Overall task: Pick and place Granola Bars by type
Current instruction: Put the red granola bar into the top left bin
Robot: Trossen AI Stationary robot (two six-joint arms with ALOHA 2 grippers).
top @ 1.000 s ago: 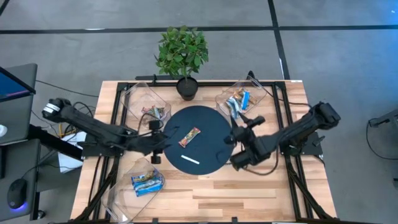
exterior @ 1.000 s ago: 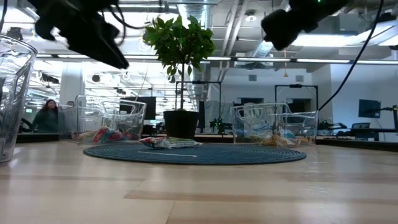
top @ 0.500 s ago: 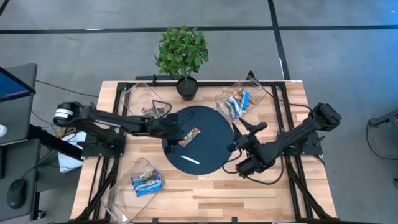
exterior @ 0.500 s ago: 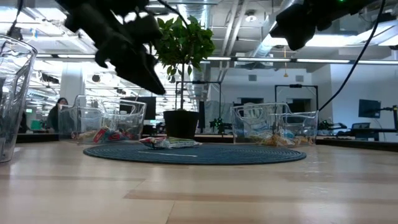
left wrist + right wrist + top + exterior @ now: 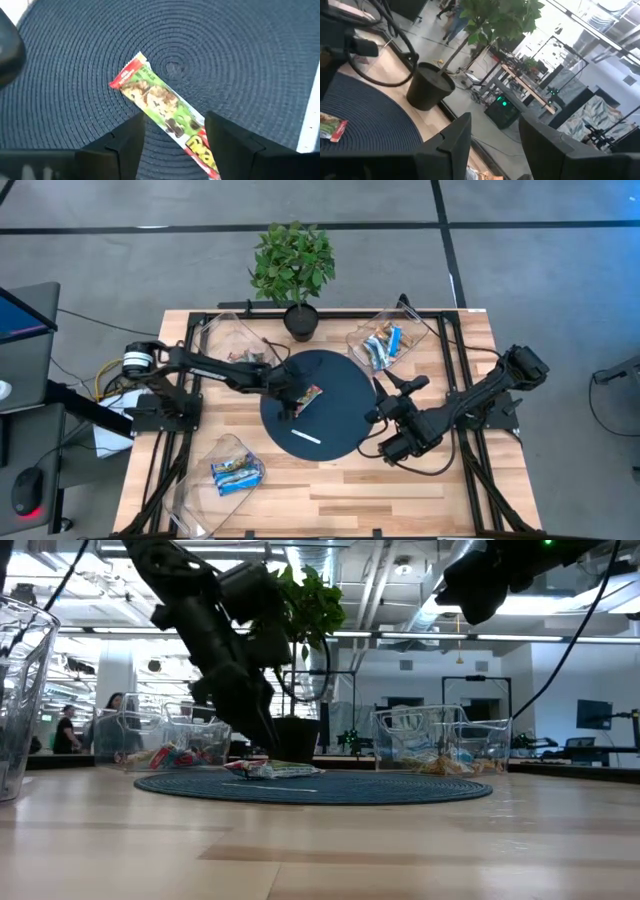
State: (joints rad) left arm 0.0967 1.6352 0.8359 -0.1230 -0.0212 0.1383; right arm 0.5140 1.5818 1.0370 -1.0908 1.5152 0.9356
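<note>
The green granola bar needs to go into the clear bin of matching bars. My left gripper should grab the green granola bar by its middle (image 5: 307,399) (image 5: 176,118) so I can then sort it there.
One granola bar (image 5: 306,399), in a red, green and brown wrapper, lies flat on the round dark blue mat (image 5: 340,385). My left gripper (image 5: 292,404) is low over it and open. In the left wrist view its two fingers stand on either side of the bar's middle (image 5: 165,102), and no touch shows. The low view shows the left gripper (image 5: 262,740) reaching down just above the bar (image 5: 270,770). My right gripper (image 5: 378,413) hangs open, raised over the mat's right edge. It faces the far side, with its fingertips apart (image 5: 495,120).
A thin white strip (image 5: 306,436) lies on the mat's near part. Three clear bins hold sorted bars: far left (image 5: 235,345), far right (image 5: 385,345), near left (image 5: 235,470). A potted plant (image 5: 293,265) stands at the far edge. Bare wood lies along the near edge.
My left gripper has swung from the mat's near-left edge rightward across the mat and come down over the bar, its fingers now standing astride it. My right gripper drew back a little toward the table's near-right side, then held still. The bar has not moved.
</note>
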